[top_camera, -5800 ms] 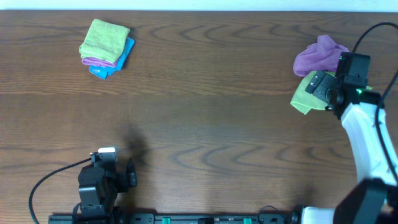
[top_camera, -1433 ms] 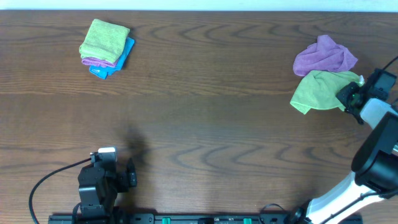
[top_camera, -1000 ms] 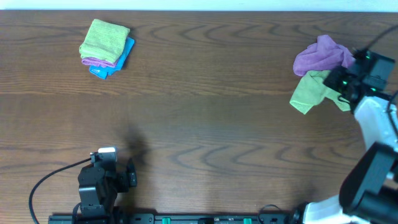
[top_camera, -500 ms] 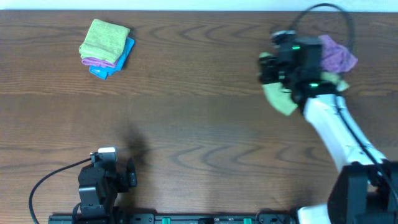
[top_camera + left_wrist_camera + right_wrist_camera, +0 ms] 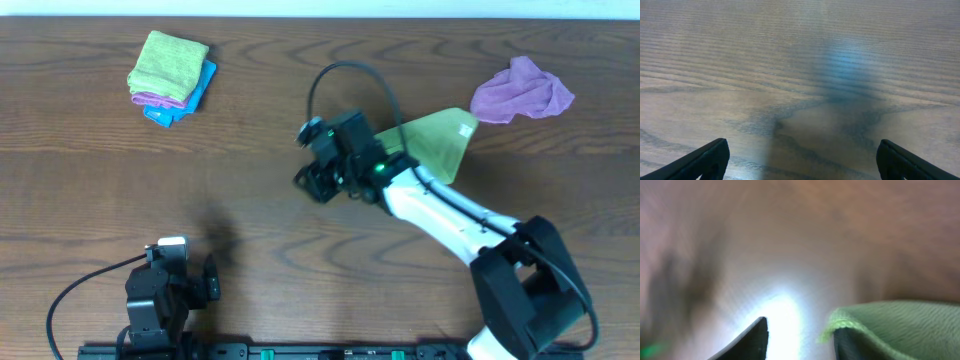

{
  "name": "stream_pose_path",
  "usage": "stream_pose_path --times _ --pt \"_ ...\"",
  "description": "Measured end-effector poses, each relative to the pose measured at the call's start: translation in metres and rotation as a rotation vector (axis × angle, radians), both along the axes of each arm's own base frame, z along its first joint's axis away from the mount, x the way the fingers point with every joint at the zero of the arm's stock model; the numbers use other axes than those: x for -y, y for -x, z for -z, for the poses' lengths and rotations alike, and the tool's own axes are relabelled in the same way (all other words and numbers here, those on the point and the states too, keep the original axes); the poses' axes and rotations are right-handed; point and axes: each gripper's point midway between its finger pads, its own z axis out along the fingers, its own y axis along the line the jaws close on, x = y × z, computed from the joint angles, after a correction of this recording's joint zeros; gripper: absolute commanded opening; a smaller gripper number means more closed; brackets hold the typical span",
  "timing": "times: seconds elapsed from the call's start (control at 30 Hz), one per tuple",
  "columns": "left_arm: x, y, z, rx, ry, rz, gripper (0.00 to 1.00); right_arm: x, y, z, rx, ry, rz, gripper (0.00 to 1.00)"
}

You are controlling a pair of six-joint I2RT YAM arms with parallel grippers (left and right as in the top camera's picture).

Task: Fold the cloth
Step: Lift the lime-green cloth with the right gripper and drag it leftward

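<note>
My right gripper will pinch the light green cloth [image 5: 900, 325] next by its loose corner [image 5: 841, 320], so that the rest stays free to spread out for folding.
The light green cloth [image 5: 432, 143] lies stretched out mid-table, trailing right from my right gripper [image 5: 322, 178]. In the right wrist view the jaws of the right gripper [image 5: 800, 341] stand apart with bare table between them. A corner of the green cloth [image 5: 900, 325] is draped over the right finger, and nothing pinches it. My left gripper [image 5: 190, 272] rests at the near left edge, far from the cloth. Seen from its own wrist camera, the left gripper [image 5: 800, 162] is wide open over bare wood.
A crumpled purple cloth [image 5: 522, 90] lies at the far right. A stack of folded cloths [image 5: 170, 75], green on top of pink and blue, sits at the far left. The right arm [image 5: 450, 215] crosses the table's right half.
The right gripper swept left from the far right edge to mid-table, dragging the green cloth away from the purple one. Its jaws have parted. The left arm has stayed still.
</note>
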Motion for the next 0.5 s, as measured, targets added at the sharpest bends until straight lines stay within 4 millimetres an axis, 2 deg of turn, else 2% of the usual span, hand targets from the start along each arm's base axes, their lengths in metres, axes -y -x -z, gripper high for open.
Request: stream_pose_path --times 0.1,0.23,0.37,0.5 --pt "0.000 0.000 0.000 0.000 0.000 0.000 0.95 -0.007 0.010 0.002 -0.010 0.010 -0.024 0.76" --pt "0.000 0.000 0.000 0.000 0.000 0.000 0.95 0.004 -0.001 0.002 0.022 0.043 0.018 0.80" --pt "0.000 0.000 0.000 0.000 0.000 0.000 0.95 0.025 -0.024 -0.014 0.101 0.071 0.107 0.80" --pt "0.000 0.000 0.000 0.000 0.000 0.000 0.95 0.058 -0.058 -0.047 0.200 0.081 0.235 0.85"
